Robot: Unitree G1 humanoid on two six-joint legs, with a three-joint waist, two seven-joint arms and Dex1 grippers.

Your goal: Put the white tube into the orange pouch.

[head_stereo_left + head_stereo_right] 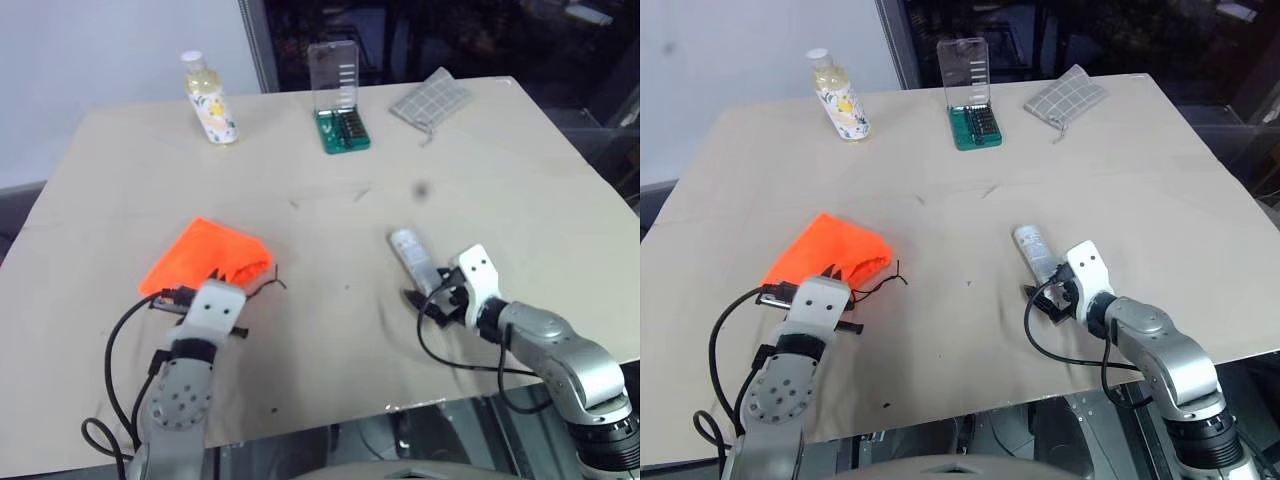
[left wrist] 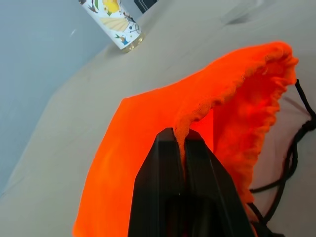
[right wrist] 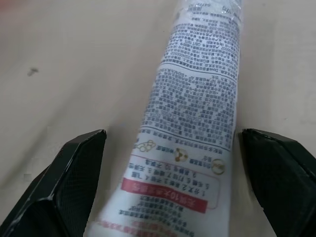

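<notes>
My right gripper's fingers stand on either side of the tube's printed near end, so it is time for my right gripper to close on the tube now.
The orange pouch [image 1: 207, 257] lies on the left part of the table, its mouth and dark drawstring [image 2: 291, 163] turned toward the middle. My left gripper [image 2: 180, 148] is shut on the upper rim of the pouch mouth, pinching a fold of the fabric. The white tube [image 1: 412, 258] lies flat right of centre, its printed face [image 3: 197, 108] up. My right gripper [image 1: 432, 297] is open, one finger on each side of the tube's near end; its fingers [image 3: 74, 168] stand apart from the tube.
Along the table's far edge stand a yellowish bottle with a white cap [image 1: 209, 99], a green bit case with a clear lid [image 1: 340, 102] and a grey checked cloth pouch [image 1: 430, 99]. The table's front edge [image 1: 420, 405] runs just below both arms.
</notes>
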